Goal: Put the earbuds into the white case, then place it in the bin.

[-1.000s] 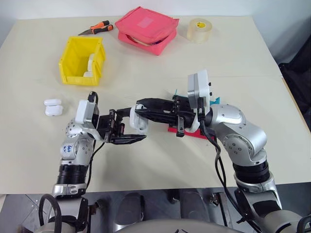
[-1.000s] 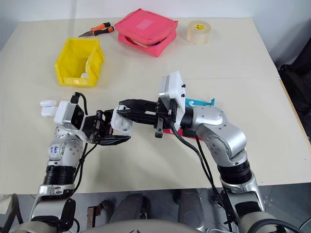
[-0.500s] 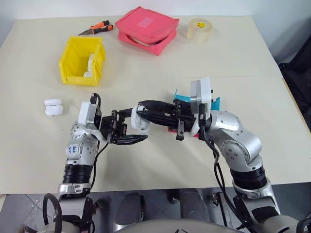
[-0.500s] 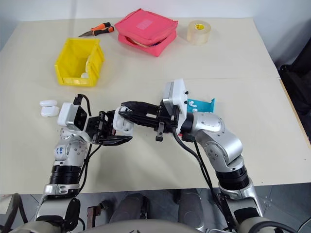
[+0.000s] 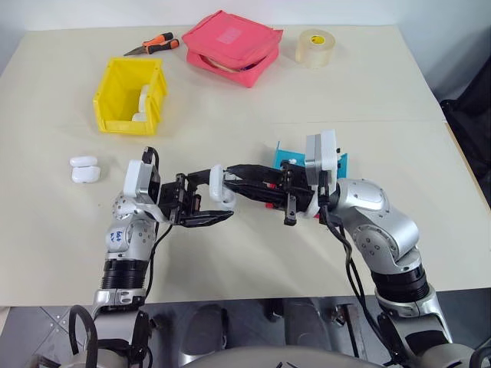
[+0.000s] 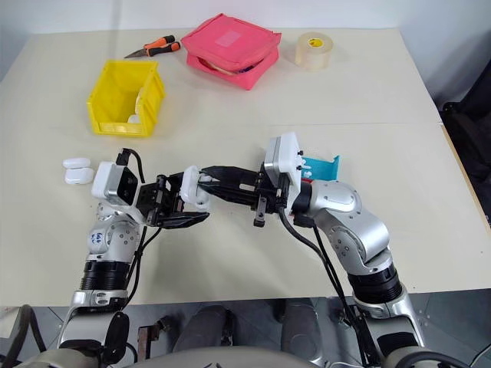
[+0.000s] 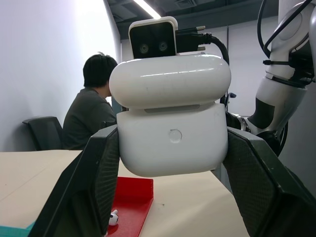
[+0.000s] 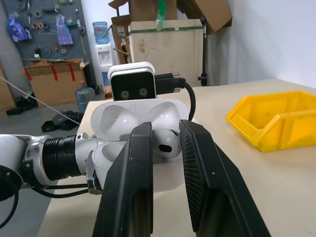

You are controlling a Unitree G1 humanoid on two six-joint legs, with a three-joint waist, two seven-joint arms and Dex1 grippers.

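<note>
The earbud sits in the well of the white case (image 8: pixel 160 157) in the right wrist view and would stay in it, so the robot's right gripper needs to open.
My left gripper (image 5: pixel 218 198) is shut on the white case (image 7: pixel 170 143), held above the table with its lid (image 7: pixel 170 81) swung open. From the right, my right gripper (image 8: pixel 165 129) reaches level over the open case, shut on one of the earbuds (image 8: pixel 167 143), right at the case's wells. Another earbud (image 7: pixel 113 217) lies on the red tray (image 7: pixel 131 197). The yellow bin (image 5: pixel 129 96) stands at the far left with a white case (image 5: pixel 143 103) inside it.
One more white case (image 5: pixel 84 169) lies on the table left of my left arm. A blue tray (image 5: pixel 288 158) sits behind the red tray. A pink pouch (image 5: pixel 232 46), a tape roll (image 5: pixel 315 46) and orange-handled pliers (image 5: pixel 153 43) line the far edge. A person (image 7: pixel 94 113) sits beyond.
My right forearm has sunk slightly; its fingertips stay at the open case, which my left gripper keeps holding in place.
</note>
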